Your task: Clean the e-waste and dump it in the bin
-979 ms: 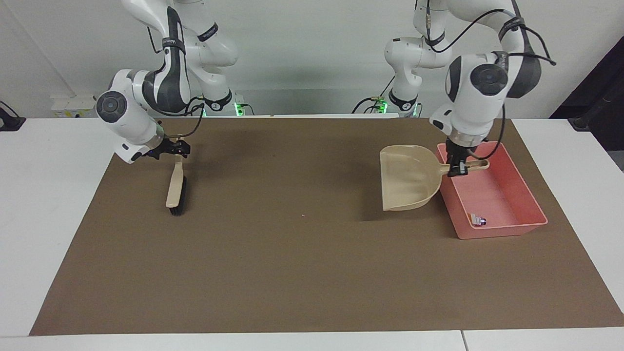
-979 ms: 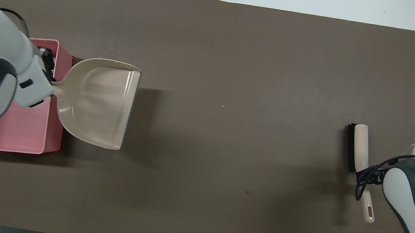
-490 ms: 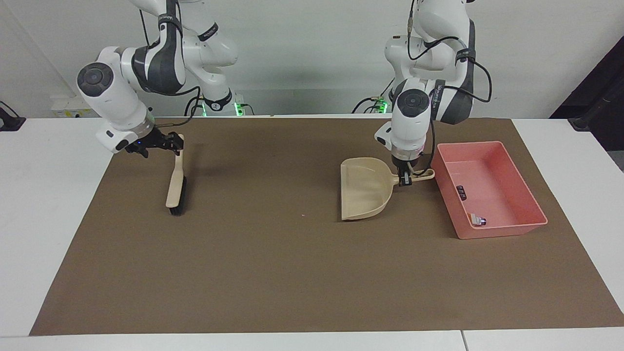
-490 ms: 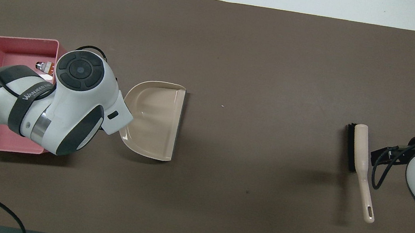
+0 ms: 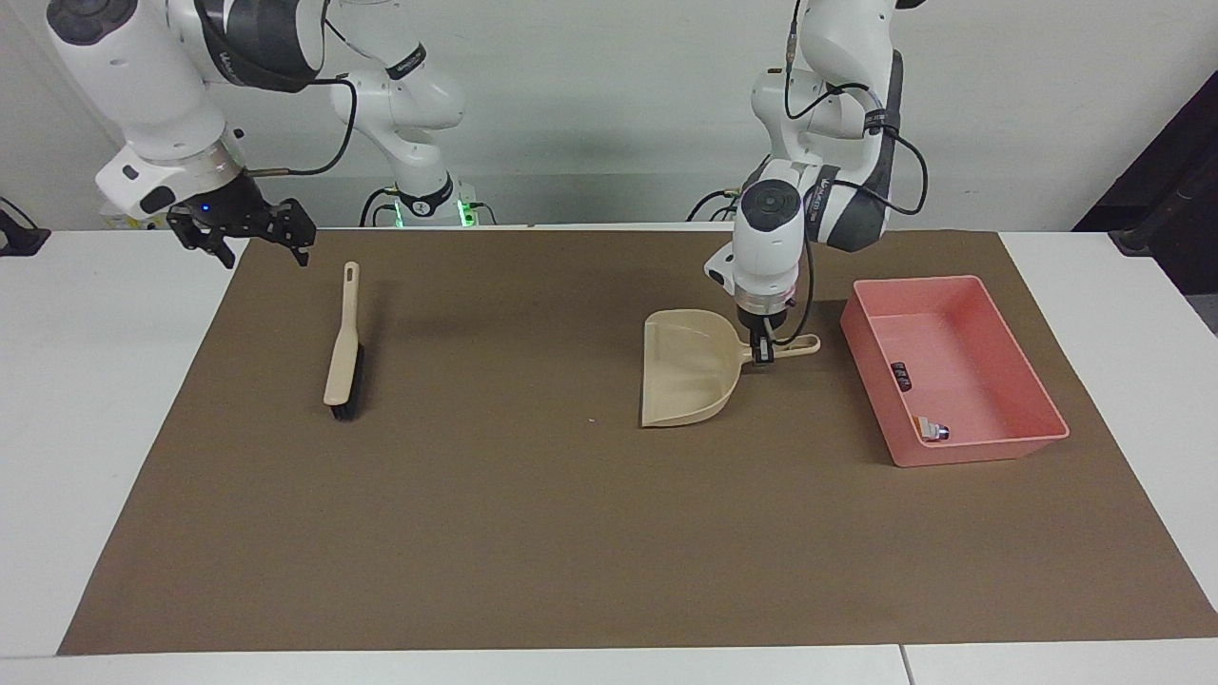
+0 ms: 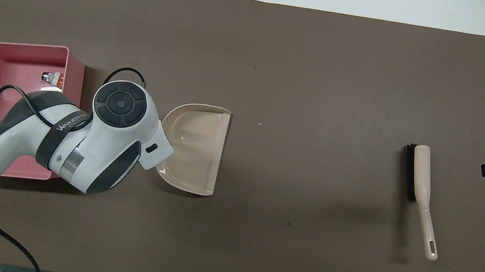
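Note:
My left gripper opens next, since the beige dustpan (image 6: pixel 196 149) lies low with its base on the brown mat.
The pink bin (image 5: pixel 1031 398) stands on the brown mat at the left arm's end. The e-waste lies in it: a white-grey part with an orange patch (image 5: pixel 922 424) touches a dark purple bit (image 5: pixel 942 433) at the bin's end farther from the robots. The pair also shows in the overhead view (image 6: pixel 52 77). A small black piece (image 5: pixel 899 375) lies by the bin's side wall nearest the dustpan. My left gripper (image 5: pixel 762 355) is shut on the handle of the beige dustpan (image 5: pixel 687 376), which sits low on the mat beside the bin. My right gripper (image 5: pixel 266 249) is open, empty and raised over the mat's edge.
A beige brush with black bristles (image 5: pixel 341 354) lies on the mat toward the right arm's end, its handle pointing at the robots. It also shows in the overhead view (image 6: pixel 421 180). A tiny white speck (image 5: pixel 591 420) lies mid-mat. White table (image 5: pixel 86 400) borders the mat.
My left gripper carried the dustpan from over the bin toward the mat's middle and lowered it. My right gripper let go of the brush handle and rose away toward the table's end.

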